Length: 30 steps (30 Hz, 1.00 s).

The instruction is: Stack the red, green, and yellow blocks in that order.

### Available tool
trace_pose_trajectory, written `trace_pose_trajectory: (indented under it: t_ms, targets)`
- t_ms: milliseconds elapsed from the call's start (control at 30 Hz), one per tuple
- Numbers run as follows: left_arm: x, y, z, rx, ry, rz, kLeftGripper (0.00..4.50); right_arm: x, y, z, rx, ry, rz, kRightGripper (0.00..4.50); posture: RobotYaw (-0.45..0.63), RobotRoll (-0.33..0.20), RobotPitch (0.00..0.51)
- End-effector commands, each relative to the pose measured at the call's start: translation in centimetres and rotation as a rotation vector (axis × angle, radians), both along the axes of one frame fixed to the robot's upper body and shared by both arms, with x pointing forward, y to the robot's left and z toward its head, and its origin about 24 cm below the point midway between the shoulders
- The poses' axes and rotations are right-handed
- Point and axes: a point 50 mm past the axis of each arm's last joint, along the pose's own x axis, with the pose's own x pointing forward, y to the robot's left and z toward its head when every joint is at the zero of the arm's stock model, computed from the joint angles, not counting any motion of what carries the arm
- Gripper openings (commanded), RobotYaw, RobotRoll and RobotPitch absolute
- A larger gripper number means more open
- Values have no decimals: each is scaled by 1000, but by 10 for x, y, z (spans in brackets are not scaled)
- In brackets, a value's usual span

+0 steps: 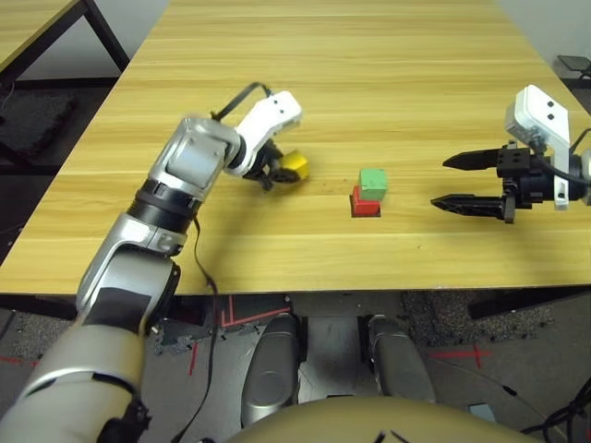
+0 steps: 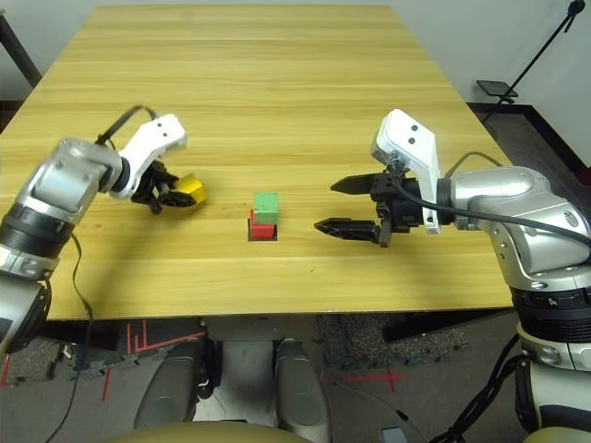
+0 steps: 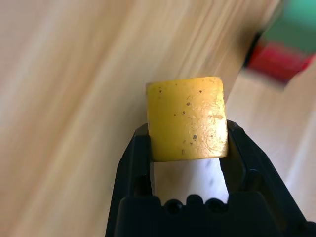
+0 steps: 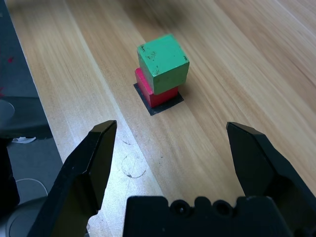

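Observation:
The yellow block is still well short of the green block (image 1: 372, 182) and would miss the stack if I opened my left gripper now. My left gripper should keep holding it and move about 9 cm across, over the green block, before letting go.
The green block (image 1: 372, 182) rests on the red block (image 1: 364, 203), slightly askew, and the red one stands on a flat black square patch (image 4: 159, 104) near the table's middle front. To their left my left gripper (image 1: 280, 173) is shut on the yellow block (image 1: 295, 165), held up well clear of the tabletop; the wrist view shows the yellow block (image 3: 187, 118) pinched between both fingertips. My right gripper (image 1: 452, 183) hangs open to the right of the stack, a short gap away, fingers pointing at it with nothing between them.
The wooden table (image 1: 351, 83) stretches far back behind the blocks. Its front edge (image 1: 305, 286) lies close in front of the stack. A second table corner (image 1: 37, 23) stands at the far left.

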Motion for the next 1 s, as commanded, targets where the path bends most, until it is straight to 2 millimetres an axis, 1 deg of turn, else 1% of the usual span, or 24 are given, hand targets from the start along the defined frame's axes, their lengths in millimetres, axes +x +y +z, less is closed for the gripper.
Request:
trace_pose_trajectory:
  t_ms: [33,100,200,433,567,700,1000]
  targets:
    - [-8,-25,16,-12,9,-155,1963,-3,0,-2,0,11,10,4500,-30,-78,85]
    - [-9,-35,20,-12,12,-205,1963,-3,0,-4,1,12,11,4500,-36,-71,82]
    - [-5,-49,21,-2,11,-253,1963,-2,1,-5,1,9,6,4500,-48,-66,82]
    - [2,-75,10,49,23,-419,1963,-6,1,-8,9,10,-9,4500,-97,-57,84]
    - [6,-80,4,85,20,-466,1963,-9,0,-8,11,8,-27,4500,-123,-55,86]
    - [9,-82,4,89,16,-479,1963,-13,-1,-8,11,10,-38,4500,-135,-54,86]
    - [10,-85,-3,92,38,-491,1963,-17,-4,-8,13,10,-65,4500,-149,-55,87]
